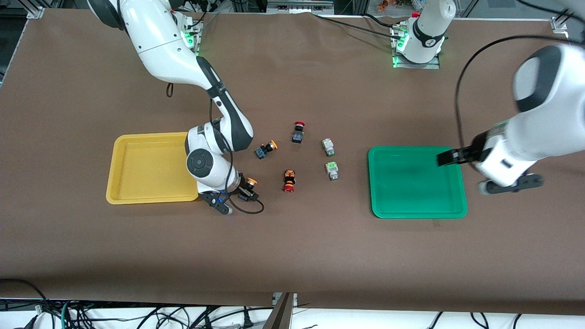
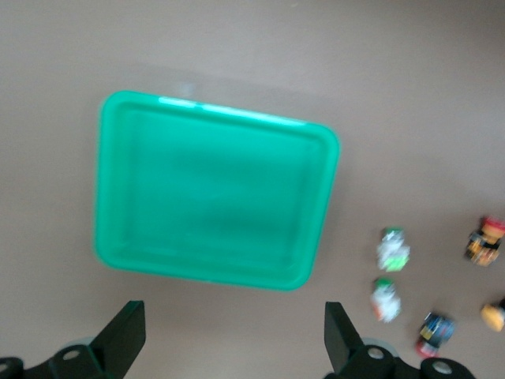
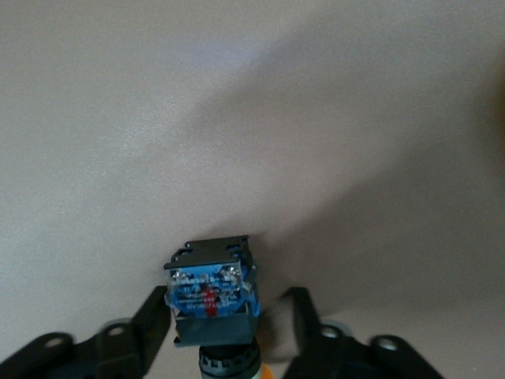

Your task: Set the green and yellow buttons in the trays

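Observation:
I need to place a green button in the green tray (image 1: 416,181) next, so I should grab it by its white body (image 1: 332,170) with my left gripper.
The yellow tray (image 1: 151,168) and the green tray (image 1: 416,181) both hold nothing. My right gripper (image 1: 244,189) is low at the table, beside the yellow tray's corner nearest the front camera. It stands open around a yellow button (image 3: 211,292), which also shows in the front view (image 1: 249,184): one finger (image 3: 150,320) touches it, the other stands apart. The second yellow button (image 1: 266,149) and two green buttons (image 1: 327,146) (image 1: 332,170) lie between the trays. My left gripper (image 1: 447,157) is open and empty over the green tray's edge (image 2: 213,193).
Two red-capped black buttons (image 1: 298,132) (image 1: 289,180) lie among the others in the middle of the table. The right arm's cable (image 1: 251,211) loops on the cloth by its gripper. The left wrist view shows the green buttons (image 2: 393,249) beside the green tray.

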